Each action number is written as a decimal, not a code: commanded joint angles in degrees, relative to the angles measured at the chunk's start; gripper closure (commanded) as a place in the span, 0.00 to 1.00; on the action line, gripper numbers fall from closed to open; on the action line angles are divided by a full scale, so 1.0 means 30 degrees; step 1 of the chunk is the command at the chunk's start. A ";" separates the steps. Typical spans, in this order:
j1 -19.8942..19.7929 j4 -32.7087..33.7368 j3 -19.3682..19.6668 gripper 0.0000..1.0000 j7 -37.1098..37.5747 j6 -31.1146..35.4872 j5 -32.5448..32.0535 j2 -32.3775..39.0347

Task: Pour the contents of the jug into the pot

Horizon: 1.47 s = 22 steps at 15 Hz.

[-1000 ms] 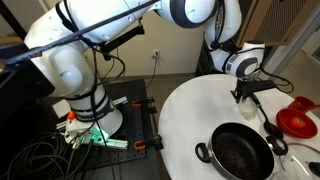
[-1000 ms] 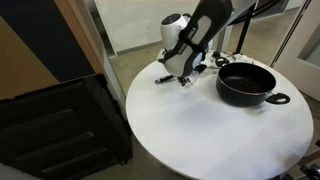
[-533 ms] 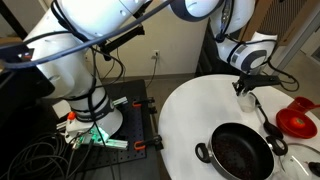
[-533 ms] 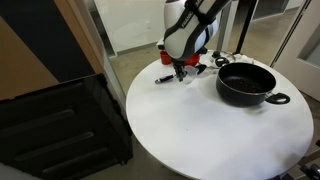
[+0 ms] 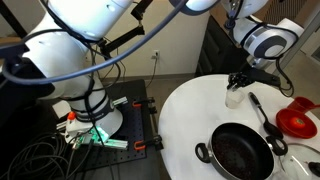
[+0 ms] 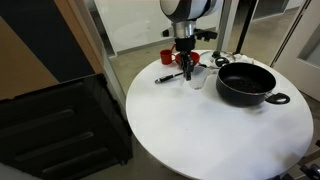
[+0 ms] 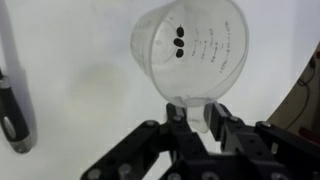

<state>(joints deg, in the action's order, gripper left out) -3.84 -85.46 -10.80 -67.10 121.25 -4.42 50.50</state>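
The measuring cup's base [image 7: 139, 48] hangs above the tabletop, apart from its shadow, so the cup comes down, before my gripper releases it.
A clear measuring cup [image 7: 190, 50] with three small dark bits inside is held up above the white table [image 5: 190, 120]; it shows in both exterior views [image 5: 234, 97] [image 6: 196, 77]. My gripper [image 7: 191, 117] points straight down over it, jaws close together on either side of the cup's handle, and it shows in both exterior views [image 5: 239, 82] [image 6: 187, 66]. The black pot [image 5: 212, 147] [image 6: 245, 96] sits nearby, apart from the cup. The red jug [image 5: 297, 119] [image 6: 168, 57] stands by itself beyond the cup.
A black ladle [image 5: 262, 113] lies between the cup and the red jug; a black handle [image 7: 10, 110] lies left of the cup in the wrist view. The round table's edge is close behind the cup. Cables and the robot base [image 5: 95, 125] are on a black bench.
The wrist has risen and turned upright over the cup. The fingers have lifted the cup by its handle. The pot has not moved.
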 commanded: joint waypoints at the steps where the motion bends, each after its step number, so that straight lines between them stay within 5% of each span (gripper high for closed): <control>1: -0.0149 0.0836 0.0243 0.93 -0.0041 -0.1882 0.0680 0.0544; 22: -0.0927 0.0890 0.0253 0.93 -0.2769 -0.0334 0.0534 0.3110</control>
<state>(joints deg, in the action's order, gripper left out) -5.90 -84.16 -9.52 -72.86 119.72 -3.63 58.64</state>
